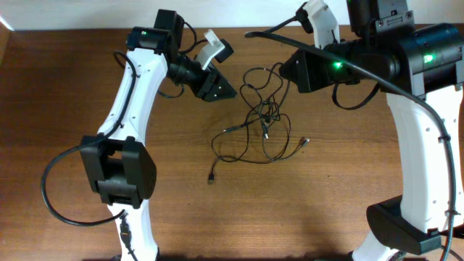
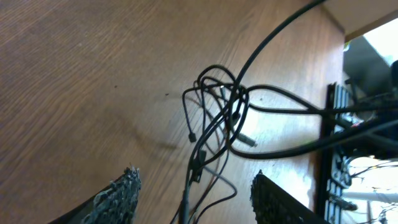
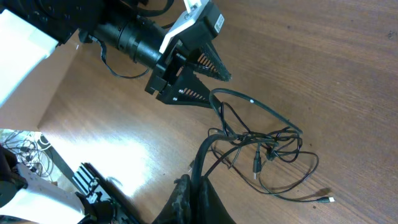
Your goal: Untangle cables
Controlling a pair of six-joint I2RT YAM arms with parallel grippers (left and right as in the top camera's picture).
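My left gripper is to grab the piece of cable (image 3: 208,146) next by the tangle's far loop (image 3: 213,96), opposite my right gripper's hold. This should untangle the cable.
The cables (image 1: 264,119) are thin black cords in a loose tangle at the table's middle, with plug ends lying out at the front left (image 1: 211,177) and right (image 1: 304,142). My left gripper (image 1: 232,72) is open, just left of and above the tangle. In the left wrist view its fingers (image 2: 194,183) straddle strands of the cables (image 2: 217,112) without closing. My right gripper (image 3: 198,193) is shut on a black cable strand (image 3: 208,146) that rises from the tangle (image 3: 261,146). In the overhead view the right gripper (image 1: 284,70) sits at the tangle's upper right.
The brown wooden table (image 1: 326,210) ends at a white wall behind. In the right wrist view, a black rack (image 3: 93,180) and clutter lie beyond the table's edge. The left gripper (image 3: 221,92) hangs close above the tangle's far loop. Both arm bases stand at the front edge.
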